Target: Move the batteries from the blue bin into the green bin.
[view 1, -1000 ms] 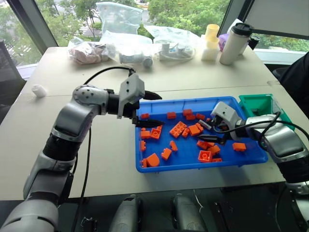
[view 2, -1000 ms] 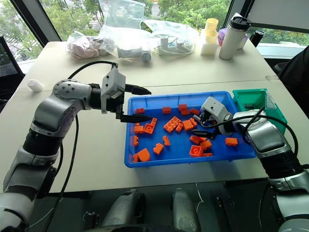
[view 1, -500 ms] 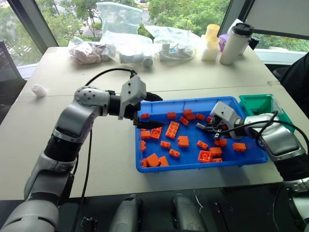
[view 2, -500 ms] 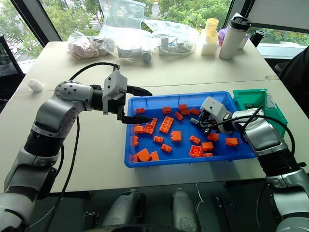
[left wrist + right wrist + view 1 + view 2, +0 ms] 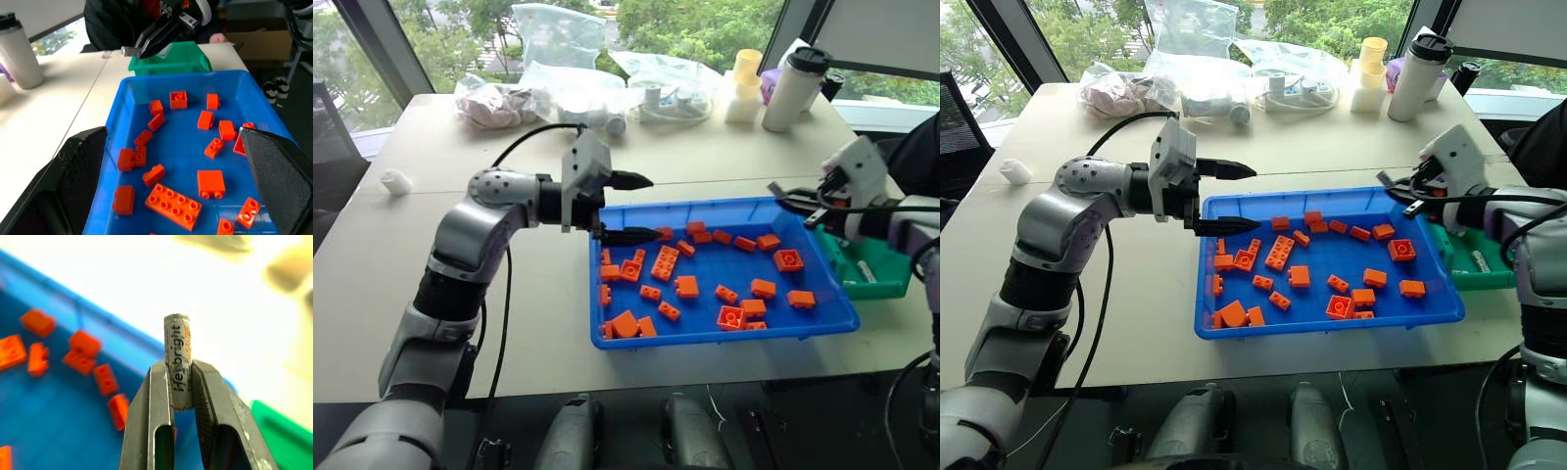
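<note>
The silver-grey battery (image 5: 776,189) hangs high over the blue bin's corner, short of the green bin (image 5: 873,272). My right gripper should move the battery about 8 cm across, over the green bin, and lower it about 4 cm before releasing it.
The blue bin (image 5: 724,338) sits in the middle of the table and holds several orange bricks (image 5: 662,262). My right gripper (image 5: 785,198) hangs above the bin's far right corner, beside the green bin (image 5: 873,272). It is shut on a silver-grey battery (image 5: 176,335), which sticks out past the fingertips. Inside the green bin lies another small silver cylinder (image 5: 1477,260). My left gripper (image 5: 641,208) stands open over the blue bin's left rim, pointing across the bin, with nothing between its fingers (image 5: 73,176).
A white thermos (image 5: 790,88), yellow cups (image 5: 742,69) and clear plastic bags (image 5: 558,78) line the far edge of the table. A small white object (image 5: 391,182) lies at far left. A person in dark clothes (image 5: 920,147) sits at right, behind the green bin.
My right gripper shut on a battery among the bricks, then rose out of the blue bin and swung right toward the green bin. Several bricks shifted. The left gripper rose slightly.
</note>
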Controlling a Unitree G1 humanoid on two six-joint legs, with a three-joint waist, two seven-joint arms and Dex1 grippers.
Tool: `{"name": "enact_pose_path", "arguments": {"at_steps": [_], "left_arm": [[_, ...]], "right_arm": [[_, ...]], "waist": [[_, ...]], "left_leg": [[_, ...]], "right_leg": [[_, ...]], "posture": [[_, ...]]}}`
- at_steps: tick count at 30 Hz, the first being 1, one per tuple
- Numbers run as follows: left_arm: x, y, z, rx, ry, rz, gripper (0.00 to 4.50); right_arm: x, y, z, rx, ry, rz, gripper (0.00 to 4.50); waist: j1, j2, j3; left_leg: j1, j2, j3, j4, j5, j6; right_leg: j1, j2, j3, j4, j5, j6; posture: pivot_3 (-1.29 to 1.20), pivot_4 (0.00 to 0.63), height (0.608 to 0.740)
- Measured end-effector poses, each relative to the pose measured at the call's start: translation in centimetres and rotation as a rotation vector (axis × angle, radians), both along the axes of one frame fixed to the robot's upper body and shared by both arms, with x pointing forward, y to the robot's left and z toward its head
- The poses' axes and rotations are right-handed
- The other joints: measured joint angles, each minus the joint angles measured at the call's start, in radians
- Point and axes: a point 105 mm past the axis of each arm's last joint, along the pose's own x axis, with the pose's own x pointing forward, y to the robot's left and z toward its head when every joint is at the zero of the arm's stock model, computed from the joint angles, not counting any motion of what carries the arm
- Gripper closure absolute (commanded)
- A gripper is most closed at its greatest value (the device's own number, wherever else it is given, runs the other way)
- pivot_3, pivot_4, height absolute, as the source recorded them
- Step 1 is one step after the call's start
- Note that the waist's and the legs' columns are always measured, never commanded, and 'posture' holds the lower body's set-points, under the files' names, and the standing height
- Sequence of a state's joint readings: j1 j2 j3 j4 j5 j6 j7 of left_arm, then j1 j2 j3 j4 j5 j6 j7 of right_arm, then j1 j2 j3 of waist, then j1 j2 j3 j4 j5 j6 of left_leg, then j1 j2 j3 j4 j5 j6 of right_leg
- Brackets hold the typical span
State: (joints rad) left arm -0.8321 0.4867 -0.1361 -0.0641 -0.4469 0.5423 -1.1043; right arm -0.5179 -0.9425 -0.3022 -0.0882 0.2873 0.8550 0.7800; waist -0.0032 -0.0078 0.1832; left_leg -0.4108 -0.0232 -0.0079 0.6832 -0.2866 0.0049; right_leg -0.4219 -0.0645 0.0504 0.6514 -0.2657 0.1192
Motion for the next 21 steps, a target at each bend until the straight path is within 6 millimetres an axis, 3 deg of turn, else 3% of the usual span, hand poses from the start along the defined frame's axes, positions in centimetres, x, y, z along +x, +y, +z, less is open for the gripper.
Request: {"name": "enact_pose_path", "arguments": {"at_steps": [2,4,6,14,21], "left_arm": [[0.0,-0.5,0.3,-0.033,0.009,-0.011,0.00],[0.0,-1.0,0.2,-0.057,0.027,-0.022,0.00],[0.4,-1.2,0.0,-0.076,0.041,-0.018,0.00],[1.2,-1.1,-0.9,-0.052,0.043,0.005,0.00],[1.5,-0.6,-1.3,-0.039,0.048,0.028,0.00]], "right_arm": [[-0.5,-3.1,0.5,0.000,-0.029,-0.155,4.47],[-1.2,-5.9,-0.9,-0.008,0.008,-0.293,4.47],[-1.8,-7.4,-2.9,-0.009,0.075,-0.377,4.47],[-1.6,-7.6,-3.9,-0.022,0.100,-0.421,4.47],[-1.1,-7.7,-4.1,-0.021,0.105,-0.421,0.88]], "waist": [[0.000,0.000,0.000],[0.003,0.000,0.000],[0.002,0.000,0.000],[-0.012,0.002,-0.001],[-0.007,0.002,-0.001]], "left_leg": [[0.000,0.000,0.000,0.000,0.000,0.000],[0.000,0.000,0.001,0.000,0.000,0.000],[0.000,0.000,0.001,0.000,0.000,0.000],[0.001,0.001,0.002,-0.001,0.000,0.000],[0.001,0.000,0.002,0.000,0.000,0.000]], "right_leg": [[0.000,0.000,0.000,0.000,0.000,0.000],[0.000,0.000,0.000,0.000,0.000,0.000],[0.000,0.000,0.001,0.001,0.000,0.000],[-0.001,0.002,0.002,0.002,0.000,0.000],[-0.001,0.001,0.002,0.002,0.000,0.000]], "posture": [[0.00,0.150,0.740],[0.00,0.150,0.740],[0.00,0.150,0.740],[0.00,0.150,0.740],[0.00,0.150,0.740]]}}
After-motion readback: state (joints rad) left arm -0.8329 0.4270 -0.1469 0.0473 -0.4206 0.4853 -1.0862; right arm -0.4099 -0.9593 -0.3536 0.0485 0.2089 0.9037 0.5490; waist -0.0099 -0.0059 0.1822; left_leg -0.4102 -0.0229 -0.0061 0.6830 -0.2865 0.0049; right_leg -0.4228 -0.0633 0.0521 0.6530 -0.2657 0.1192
